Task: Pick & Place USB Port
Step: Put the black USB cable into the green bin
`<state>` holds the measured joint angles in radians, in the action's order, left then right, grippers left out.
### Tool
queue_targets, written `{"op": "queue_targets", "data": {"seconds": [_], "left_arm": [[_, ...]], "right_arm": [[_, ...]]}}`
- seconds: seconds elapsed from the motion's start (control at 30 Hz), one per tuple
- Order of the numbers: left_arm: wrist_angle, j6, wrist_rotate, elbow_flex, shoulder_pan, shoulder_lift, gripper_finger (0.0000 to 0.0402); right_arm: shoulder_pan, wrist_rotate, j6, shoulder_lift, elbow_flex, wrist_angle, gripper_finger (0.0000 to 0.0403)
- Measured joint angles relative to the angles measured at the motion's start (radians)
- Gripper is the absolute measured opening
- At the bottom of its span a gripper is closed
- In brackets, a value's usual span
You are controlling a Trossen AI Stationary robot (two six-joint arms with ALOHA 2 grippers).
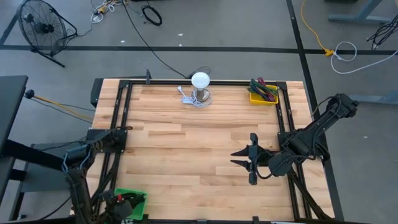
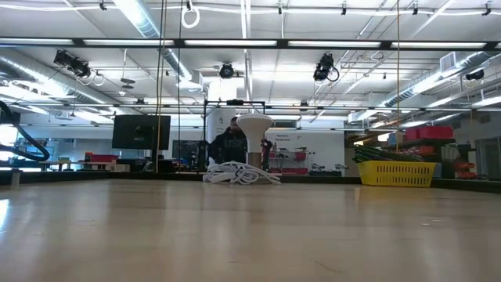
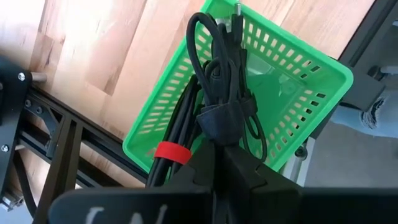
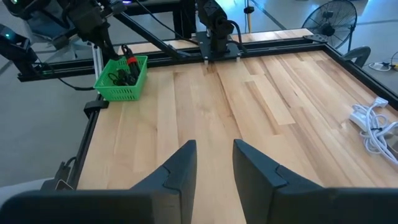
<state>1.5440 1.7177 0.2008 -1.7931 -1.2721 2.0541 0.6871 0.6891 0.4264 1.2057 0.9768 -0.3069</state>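
Observation:
The black bundle's strap [image 3: 222, 123] is between my left gripper's fingers inside the green basket's rim [image 3: 298, 42] and the bundle would drop inside, so my left gripper opens next.
A green basket [image 3: 298, 93] sits at the table's near left corner [image 1: 130, 198], holding black cables. My left gripper [image 3: 216, 163] hangs over it, shut on a bundle of black cable [image 3: 217, 74] bound by a black strap; another black bundle with a red band [image 3: 171, 152] lies beside it. In the right wrist view the basket [image 4: 121, 78] shows far off with my left arm above it. My right gripper [image 1: 239, 158] hovers open over bare wood right of centre, pointing toward the table's left [image 4: 214, 155]. My left gripper pinches the black cable bundle between its two fingers, just below the black strap [image 3: 225, 121] that wraps it. The fingers come from above, pointing down into the basket. The bundle runs on past the fingertips, over the basket's floor; whether it rests there I cannot tell.
A white round-topped stand [image 1: 200, 87] with a white power strip and cord [image 1: 185, 96] sits at the far edge's middle. A yellow basket [image 1: 264, 93] of coloured items stands at the far right. Black frame rails [image 1: 121, 124] line the table's sides. Open wood lies in the centre.

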Motion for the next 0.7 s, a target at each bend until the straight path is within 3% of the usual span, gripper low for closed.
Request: {"op": "queue_targets", "data": {"seconds": [0.7], "left_arm": [[0.007,-0.001,0.05,0.0,0.0,0.0,0.0043]], "right_arm": [[0.0,0.001,-0.001,0.0,0.0,-0.001,0.0104]]}}
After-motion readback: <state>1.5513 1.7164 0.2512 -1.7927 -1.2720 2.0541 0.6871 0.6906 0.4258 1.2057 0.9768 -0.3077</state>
